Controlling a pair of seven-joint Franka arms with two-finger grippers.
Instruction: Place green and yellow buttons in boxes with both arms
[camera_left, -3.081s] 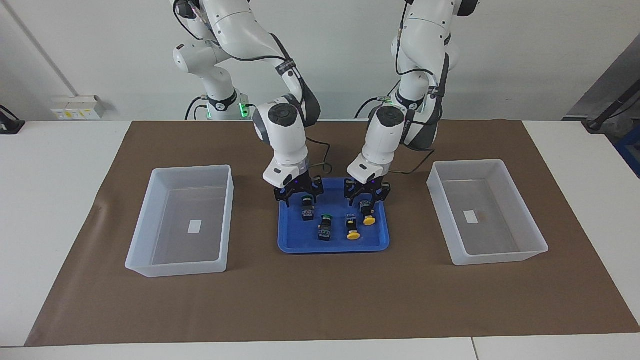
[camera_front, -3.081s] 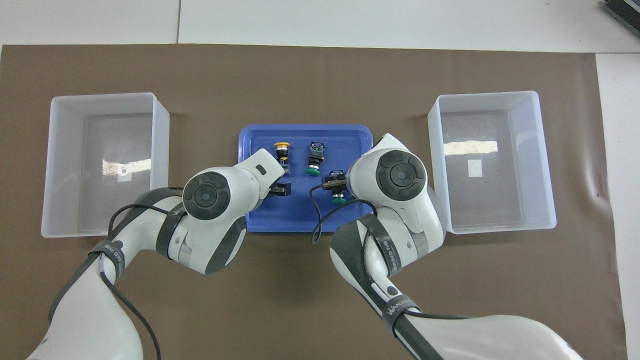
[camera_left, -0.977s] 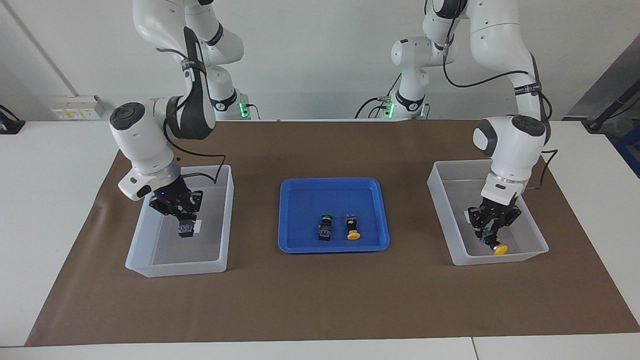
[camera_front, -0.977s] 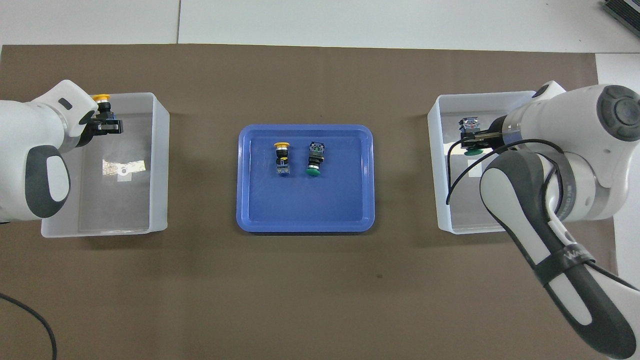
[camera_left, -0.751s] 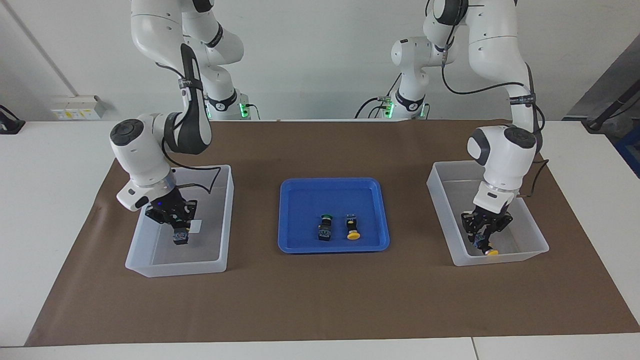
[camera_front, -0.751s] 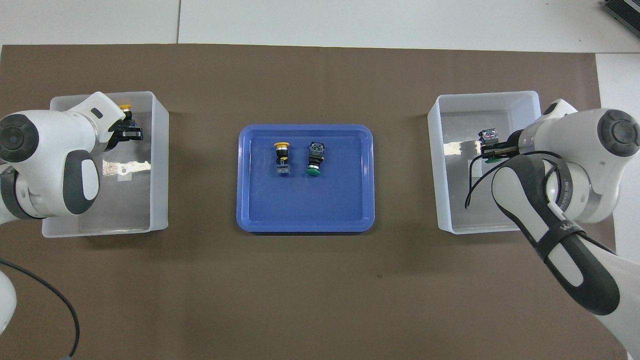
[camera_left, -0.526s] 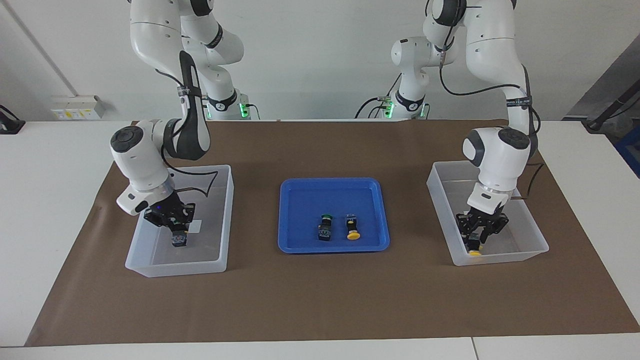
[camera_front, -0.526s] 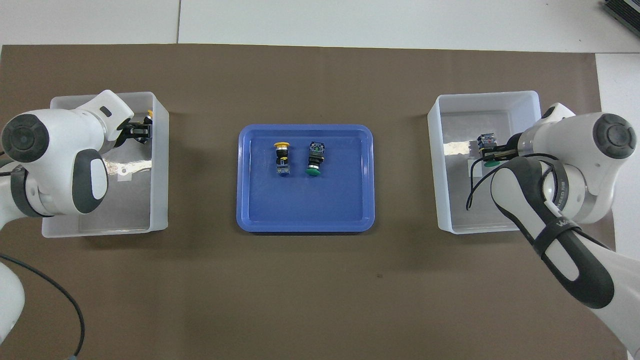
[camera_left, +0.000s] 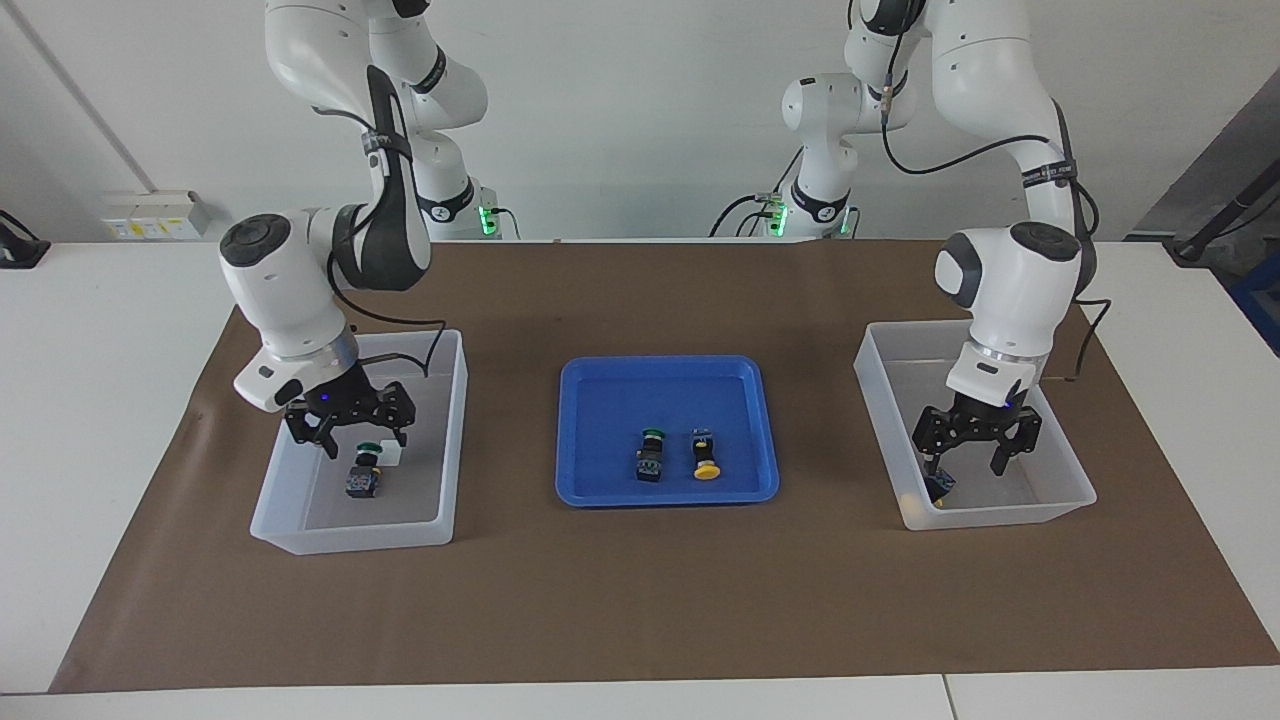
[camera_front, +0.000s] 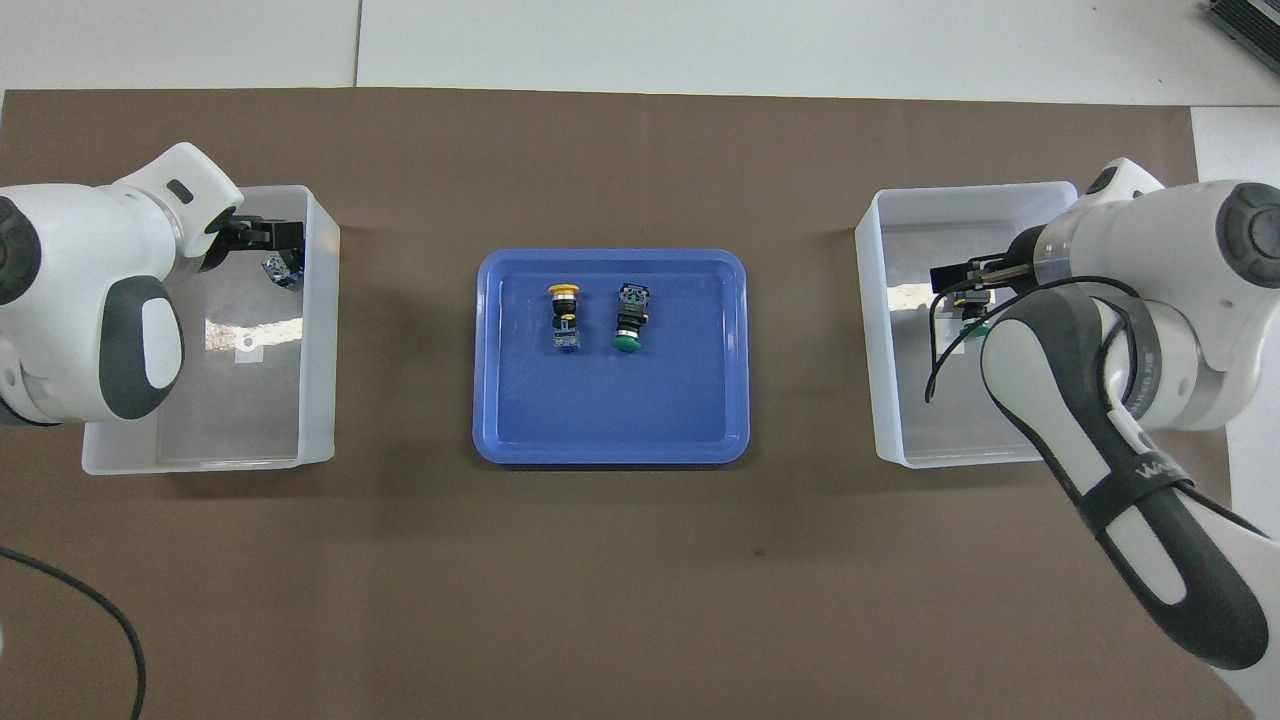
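The left gripper will next take hold of the yellow button by its black body (camera_front: 565, 313), so that it can place the button in its box.
My right gripper (camera_left: 352, 432) hangs open just above a green button (camera_left: 363, 472) that lies in the box (camera_left: 350, 535) at the right arm's end. My left gripper (camera_left: 968, 455) hangs open over a yellow button (camera_left: 938, 487) that lies low in the other box (camera_left: 1000, 515), against its wall toward the tray; its cap is mostly hidden. In the overhead view the left gripper (camera_front: 270, 238) is over that button (camera_front: 278, 268), and the right gripper (camera_front: 955, 282) partly covers the green button (camera_front: 975, 325). One green button (camera_left: 650, 455) and one yellow button (camera_left: 705, 455) lie in the blue tray (camera_left: 668, 492).
The blue tray (camera_front: 610, 455) sits mid-table between the two boxes (camera_front: 320, 330) (camera_front: 870, 350), on a brown mat. The tray's two buttons (camera_front: 563, 315) (camera_front: 628, 320) lie side by side. White table surrounds the mat.
Both grippers have opened and let go of their buttons, which now lie in the boxes. Both grippers have risen a little above them.
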